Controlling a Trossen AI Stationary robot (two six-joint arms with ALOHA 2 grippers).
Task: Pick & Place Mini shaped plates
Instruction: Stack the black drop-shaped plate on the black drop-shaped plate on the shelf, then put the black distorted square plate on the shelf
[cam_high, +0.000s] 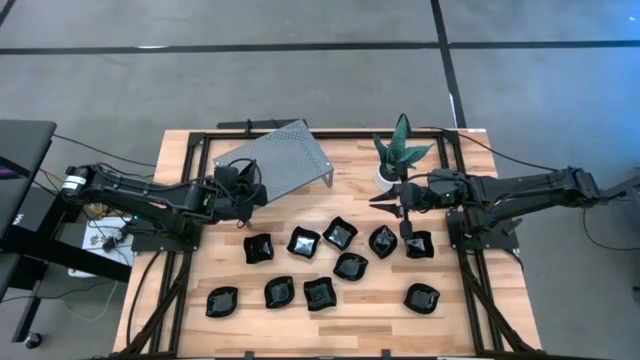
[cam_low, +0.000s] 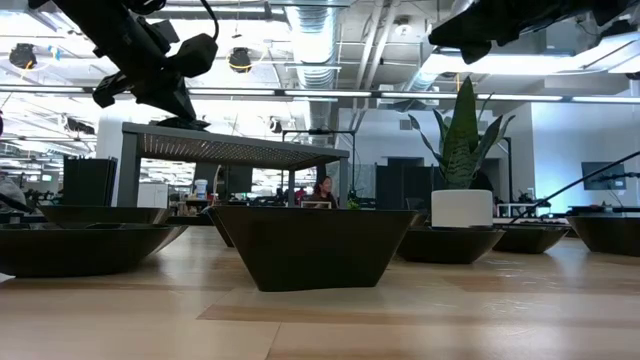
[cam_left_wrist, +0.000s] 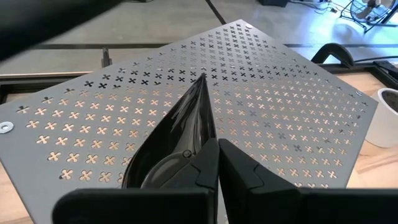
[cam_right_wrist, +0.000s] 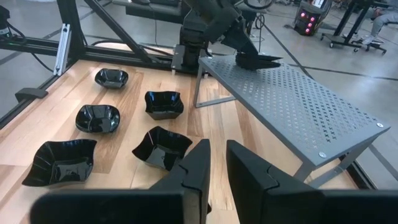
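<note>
The black leaf-shaped plate (cam_left_wrist: 180, 137) lies low along the grey perforated stand's top (cam_left_wrist: 261, 106), inside its edges, so my left gripper needs to open now.
My left gripper (cam_high: 245, 190) hovers over the near left corner of the grey perforated stand (cam_high: 277, 160), shut on a black leaf-shaped mini plate (cam_left_wrist: 180, 134). The right wrist view shows that plate (cam_right_wrist: 258, 60) just over the stand's top. Whether it touches the stand, I cannot tell. Several more black mini plates (cam_high: 340, 234) rest on their bases on the wooden table in front of the stand. My right gripper (cam_right_wrist: 217, 168) hangs high above the table near the plant, with a narrow gap between its fingers and nothing in it. My left gripper pinches the rim of the leaf-shaped plate at its wide end (cam_left_wrist: 200, 154) between its two fingers. The fingers slant down from the table's left side and lie along the plate. The pointed tip (cam_left_wrist: 202, 78) points away from the gripper over the stand's top.
A green spiky plant in a white pot (cam_high: 400, 155) stands at the far right of the table, right beside my right gripper. Black frame rails (cam_high: 190, 160) run along the table's sides. Bare wood lies along the near edge (cam_high: 360, 330).
</note>
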